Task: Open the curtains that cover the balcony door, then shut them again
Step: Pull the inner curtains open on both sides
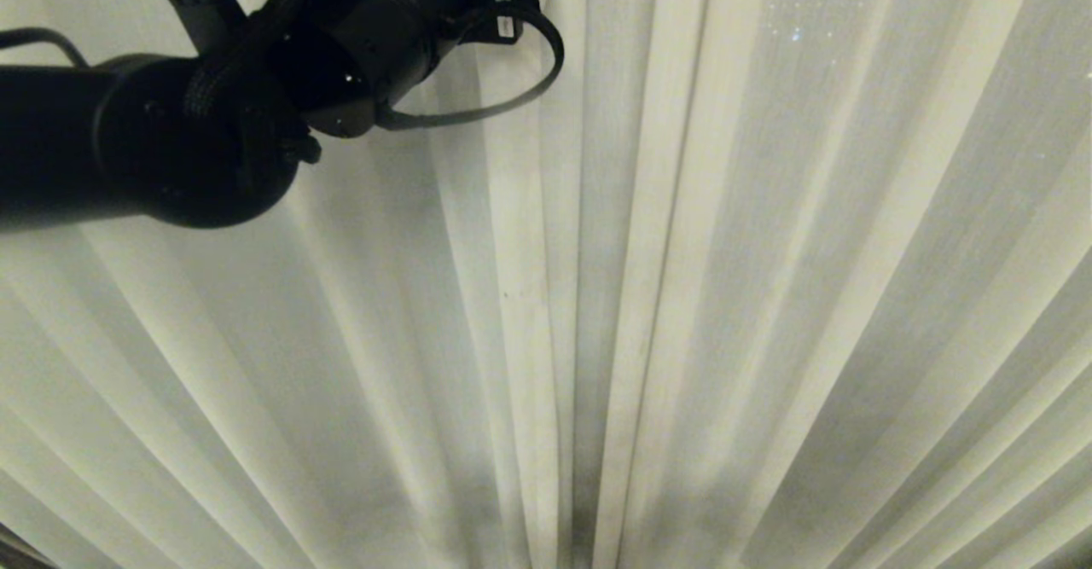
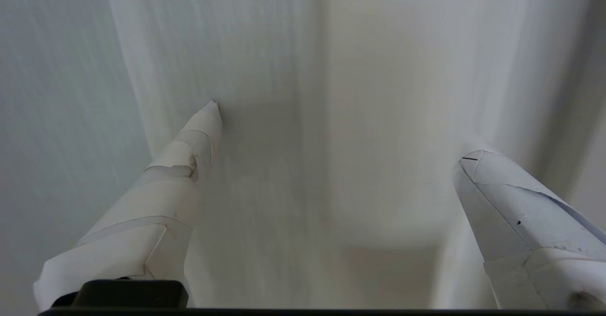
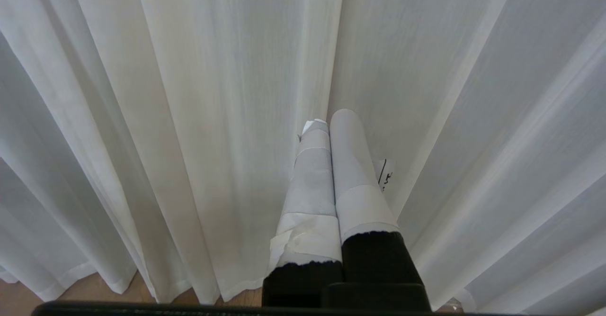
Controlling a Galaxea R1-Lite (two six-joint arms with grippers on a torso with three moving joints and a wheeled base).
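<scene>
Next, my left gripper takes hold of the cream curtain by the fold along its hemmed edge (image 1: 565, 11) (image 2: 380, 145) to open the curtains covering the balcony door.
The cream pleated curtains (image 1: 768, 253) hang drawn together and fill the head view, their two hemmed edges meeting at the middle (image 1: 589, 296). The balcony door is hidden behind them. My left arm (image 1: 256, 83) reaches in from the upper left to the meeting edges, its wrist at the picture's top. In the left wrist view my left gripper (image 2: 342, 130) is open wide, with a broad fold of curtain (image 2: 331, 69) between its taped fingers (image 2: 189, 164), which are right at the cloth. My right gripper (image 3: 330, 118) is shut on nothing, low down, pointing at the curtains (image 3: 213, 93).
In the right wrist view the curtain hem (image 3: 236, 290) hangs just above a wooden floor (image 3: 85, 287). A small paper tag (image 3: 387, 174) sticks out beside the right fingers. A black cable loop (image 1: 546, 57) hangs from my left wrist against the cloth.
</scene>
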